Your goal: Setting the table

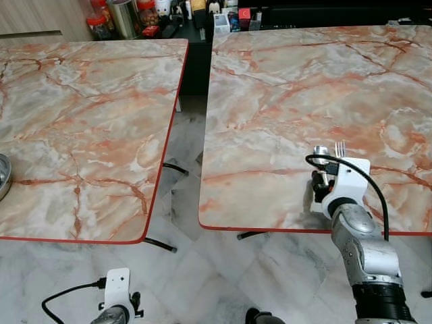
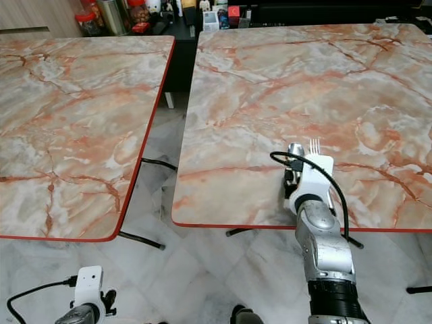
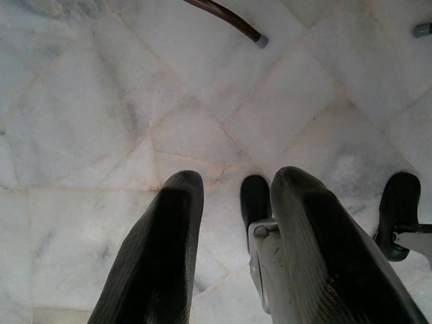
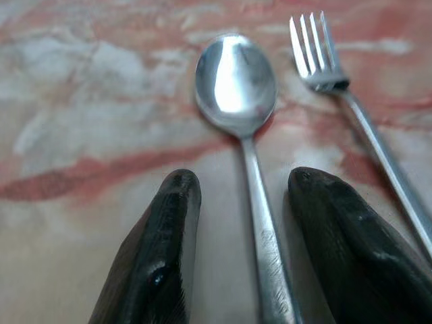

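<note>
The fork's head is close beside the spoon's bowl, but the gap gets wider at the spoon's handle. My right gripper should grab the spoon by its slim handle (image 4: 260,219) next.
A silver spoon (image 4: 235,81) and a silver fork (image 4: 317,54) lie side by side on the right marble table (image 1: 283,101), close to its front edge. In the left eye view the spoon's bowl (image 1: 321,151) and the fork's tines (image 1: 340,146) poke out beyond my right wrist. My right gripper (image 4: 239,185) hovers low over the spoon's handle, open, one finger on each side with a gap to the metal. The fork lies just outside one finger. My left gripper (image 3: 233,185) hangs open above the floor, below the left table.
A second marble table (image 1: 81,121) stands to the left, across a narrow gap of tiled floor. A metal bowl (image 1: 3,175) sits on it, at the left edge of the left eye view. Jars and boxes (image 1: 121,17) crowd a counter at the back. Table legs (image 1: 162,244) reach into the gap.
</note>
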Available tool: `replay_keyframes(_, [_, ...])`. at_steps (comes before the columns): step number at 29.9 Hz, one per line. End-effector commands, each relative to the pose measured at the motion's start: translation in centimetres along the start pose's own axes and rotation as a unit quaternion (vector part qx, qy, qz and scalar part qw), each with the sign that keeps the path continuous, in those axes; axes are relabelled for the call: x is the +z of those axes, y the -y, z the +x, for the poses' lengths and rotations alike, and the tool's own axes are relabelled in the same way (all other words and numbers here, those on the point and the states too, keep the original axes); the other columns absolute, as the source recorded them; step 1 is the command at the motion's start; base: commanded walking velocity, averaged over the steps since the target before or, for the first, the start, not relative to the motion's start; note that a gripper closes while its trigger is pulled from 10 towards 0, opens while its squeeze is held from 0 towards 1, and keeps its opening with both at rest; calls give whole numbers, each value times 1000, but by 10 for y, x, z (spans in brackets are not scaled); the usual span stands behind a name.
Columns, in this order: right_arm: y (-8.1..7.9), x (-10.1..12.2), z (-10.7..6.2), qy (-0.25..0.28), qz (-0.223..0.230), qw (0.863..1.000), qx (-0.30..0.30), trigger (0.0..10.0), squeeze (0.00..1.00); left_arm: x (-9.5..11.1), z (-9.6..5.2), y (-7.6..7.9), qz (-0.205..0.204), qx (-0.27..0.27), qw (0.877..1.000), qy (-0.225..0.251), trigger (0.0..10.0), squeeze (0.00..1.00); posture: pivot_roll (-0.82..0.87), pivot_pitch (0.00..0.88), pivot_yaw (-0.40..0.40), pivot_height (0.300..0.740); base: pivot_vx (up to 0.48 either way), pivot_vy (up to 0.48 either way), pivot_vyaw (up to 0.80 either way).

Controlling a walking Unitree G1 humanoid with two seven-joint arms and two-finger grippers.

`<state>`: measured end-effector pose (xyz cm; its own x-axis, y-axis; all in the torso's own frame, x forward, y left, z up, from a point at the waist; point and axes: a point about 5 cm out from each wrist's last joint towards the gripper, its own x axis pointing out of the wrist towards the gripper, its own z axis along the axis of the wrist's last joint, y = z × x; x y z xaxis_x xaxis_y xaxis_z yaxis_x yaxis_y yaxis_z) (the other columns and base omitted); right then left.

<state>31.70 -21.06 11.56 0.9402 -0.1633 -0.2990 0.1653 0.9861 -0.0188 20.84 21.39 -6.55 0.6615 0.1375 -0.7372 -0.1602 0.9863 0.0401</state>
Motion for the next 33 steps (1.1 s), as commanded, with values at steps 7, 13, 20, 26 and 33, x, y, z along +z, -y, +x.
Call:
replay_keyframes(7, [-3,-7,3,-16,-7,1000,6,10000,0,-12,-3,-8,-8,11,1000,-25,10000,0,-79,195,59,740,0,0,0])
replay_keyframes(13, [-5,-10,3,-24,-14,999,16,0,0,-14,-3,-6,-10,6,1000,-29,10000,0,-78,198,56,740,0,0,0])
replay_keyframes(20, [-5,-9,4,-22,-16,999,17,0,0,-15,-3,-6,-11,4,999,-32,10000,0,-78,199,56,740,0,0,0])
replay_keyframes(26, [-7,-7,5,-20,-16,999,21,0,0,-16,-3,-6,-10,3,999,-35,10000,0,-78,196,56,740,0,0,0])
replay_keyframes(33, [-8,-8,5,-19,-14,999,24,0,0,-18,-4,-5,-11,4,999,-38,10000,0,-77,195,54,740,0,0,0])
